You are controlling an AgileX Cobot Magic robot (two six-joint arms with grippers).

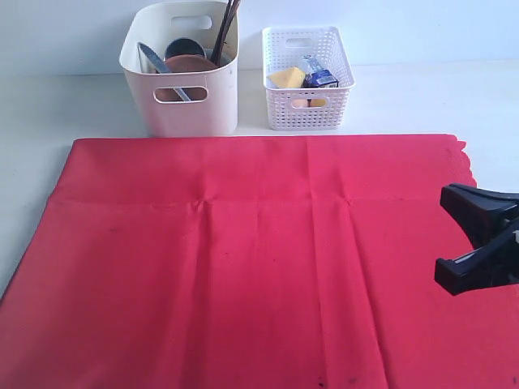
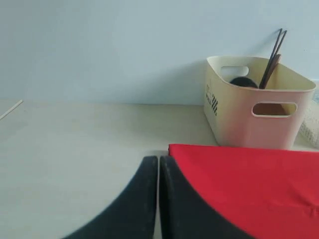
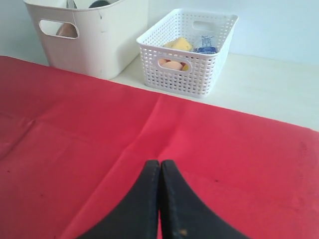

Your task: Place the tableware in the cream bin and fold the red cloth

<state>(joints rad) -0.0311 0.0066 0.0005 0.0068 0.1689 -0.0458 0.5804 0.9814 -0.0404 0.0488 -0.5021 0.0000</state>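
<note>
Next, my left gripper will pinch the red cloth [image 1: 243, 259] by its side edge [image 1: 36, 223] and drag it to the left, and the whole cloth will slide along, since it lies spread flat over the table with nothing on top of it.
The red cloth [image 1: 243, 259] lies spread flat over the table, its scalloped edge at the far right. Behind it stands the cream bin [image 1: 180, 73] holding a brown plate [image 1: 188, 63], a silver knife [image 1: 156, 61], a dark round piece and dark chopsticks [image 1: 225, 28] that stick up. My right gripper [image 3: 159, 163] is shut and empty, low over the cloth; in the exterior view the right gripper [image 1: 474, 239] is at the right edge. My left gripper [image 2: 158, 159] is shut and empty beside the cloth's far left corner [image 2: 172, 147], out of the exterior view.
A white lattice basket [image 1: 308, 101] with cheese, a blue carton and other food stands right of the cream bin. Pale tabletop [image 2: 75, 149] shows left of the cloth and behind it. A wall rises behind both bins.
</note>
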